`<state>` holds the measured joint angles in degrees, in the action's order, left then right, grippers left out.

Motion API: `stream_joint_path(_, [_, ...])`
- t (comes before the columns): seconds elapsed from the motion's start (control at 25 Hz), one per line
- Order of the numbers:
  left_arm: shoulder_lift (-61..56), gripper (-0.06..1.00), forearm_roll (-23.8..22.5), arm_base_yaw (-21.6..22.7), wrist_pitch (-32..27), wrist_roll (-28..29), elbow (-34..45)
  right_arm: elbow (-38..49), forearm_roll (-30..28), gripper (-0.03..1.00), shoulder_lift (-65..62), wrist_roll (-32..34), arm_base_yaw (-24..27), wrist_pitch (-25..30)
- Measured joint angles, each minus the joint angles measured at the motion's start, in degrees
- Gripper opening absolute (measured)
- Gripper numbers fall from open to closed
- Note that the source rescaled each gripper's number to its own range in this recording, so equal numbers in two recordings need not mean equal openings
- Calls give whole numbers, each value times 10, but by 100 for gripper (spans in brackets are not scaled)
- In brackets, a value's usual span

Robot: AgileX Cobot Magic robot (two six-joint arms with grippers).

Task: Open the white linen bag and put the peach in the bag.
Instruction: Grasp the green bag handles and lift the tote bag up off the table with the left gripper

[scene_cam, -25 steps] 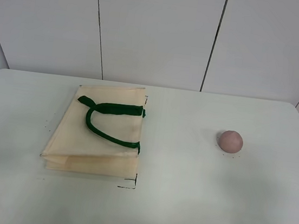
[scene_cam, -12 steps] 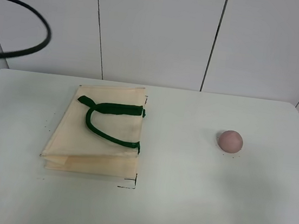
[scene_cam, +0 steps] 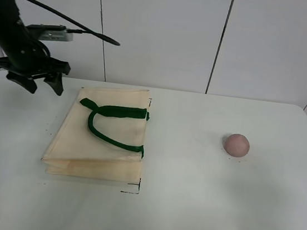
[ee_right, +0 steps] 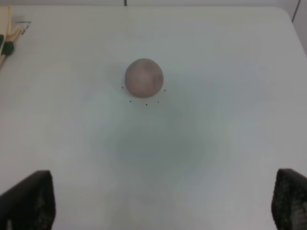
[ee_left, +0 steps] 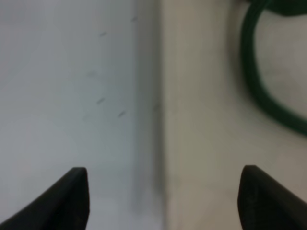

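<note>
The bend of the bag's green handle rests on top, and my left gripper should grab the bag there next, since the linen cloth (scene_cam: 80, 144) lies flat.
The white linen bag (scene_cam: 103, 137) lies flat on the left half of the table, its dark green handles (scene_cam: 113, 122) resting on top. The peach (scene_cam: 236, 144) sits alone on the right half. My left gripper (scene_cam: 44, 85) is open and empty, hovering just off the bag's far left corner. In the left wrist view the left gripper (ee_left: 163, 201) straddles the edge of the bag (ee_left: 206, 120), with a green handle (ee_left: 254, 91) in sight. My right gripper (ee_right: 160, 206) is open and empty, some way short of the peach (ee_right: 144, 77). It does not show in the exterior view.
The white table (scene_cam: 187, 209) has a panelled wall behind it. A black cable (scene_cam: 69, 23) trails from the left arm. A corner of the bag (ee_right: 5, 28) shows at the edge of the right wrist view.
My left arm has come in from the left edge of the exterior view and now hovers by the bag's far left corner. The bag and the peach have not moved.
</note>
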<state>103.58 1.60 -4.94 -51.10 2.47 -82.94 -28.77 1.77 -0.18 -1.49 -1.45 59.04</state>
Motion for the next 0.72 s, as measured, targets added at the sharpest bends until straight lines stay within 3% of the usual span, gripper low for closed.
stream_joint_path(0.36, [148,96,-16,-117,-6,128,-125,0,0,100,0,0,0,0])
stream_joint_path(0.72, [229,96,-34,-121,38,151,-128,0,0,100,0,0,0,0])
